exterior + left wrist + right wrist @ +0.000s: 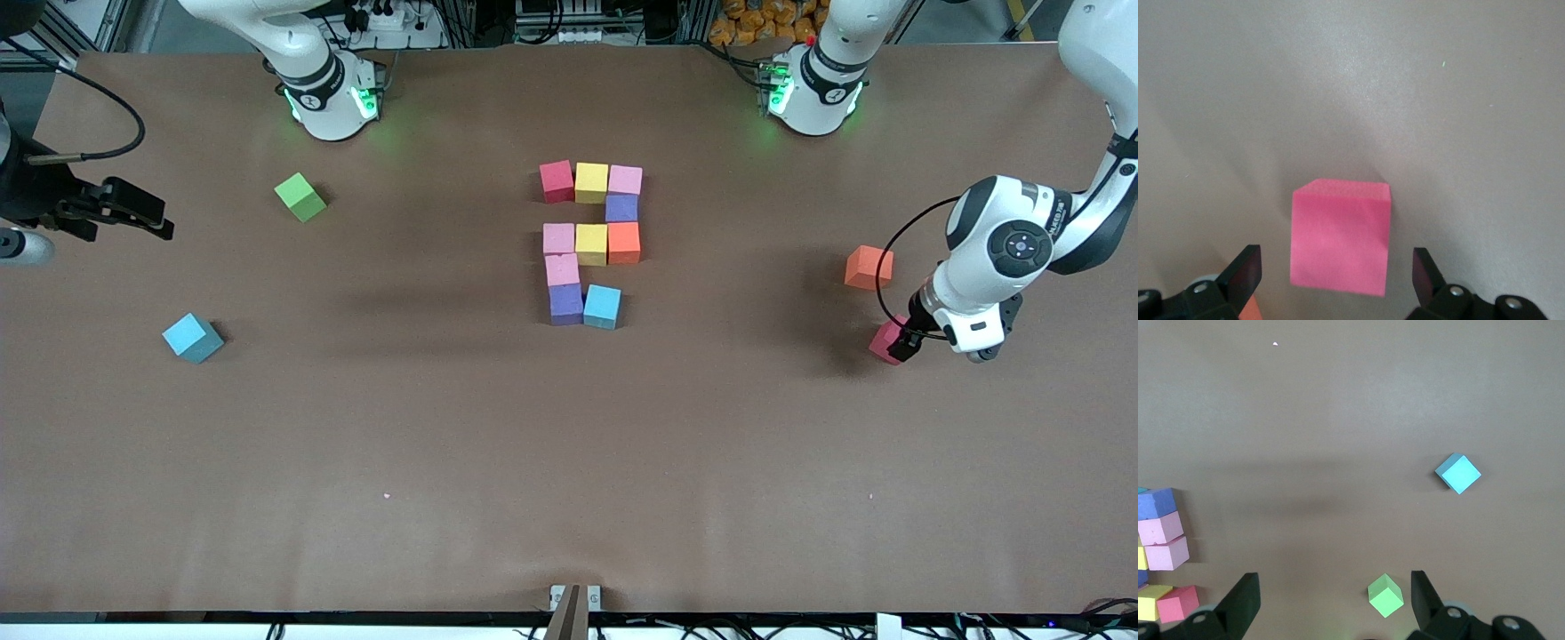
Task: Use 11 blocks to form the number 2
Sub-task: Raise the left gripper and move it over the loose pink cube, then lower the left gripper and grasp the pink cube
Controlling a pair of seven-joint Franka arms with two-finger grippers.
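The left gripper's fingers are above the pink block, so they would miss it if they closed now. The left gripper should first go down about 4 cm to the block, then close on it.
Several blocks lie together in rows mid-table: deep pink, yellow, light pink, purple, orange and light blue. A loose pink block lies toward the left arm's end, and it looks bright pink in the left wrist view. My left gripper is open right over it, one finger on each side with a gap to the block. A loose orange block sits just farther from the front camera. A loose light blue block lies toward the right arm's end. My right gripper waits open there, holding nothing.
A green cube rests near the right arm's base. The brown table stretches bare toward the front camera. A small fixture stands at the table's front edge.
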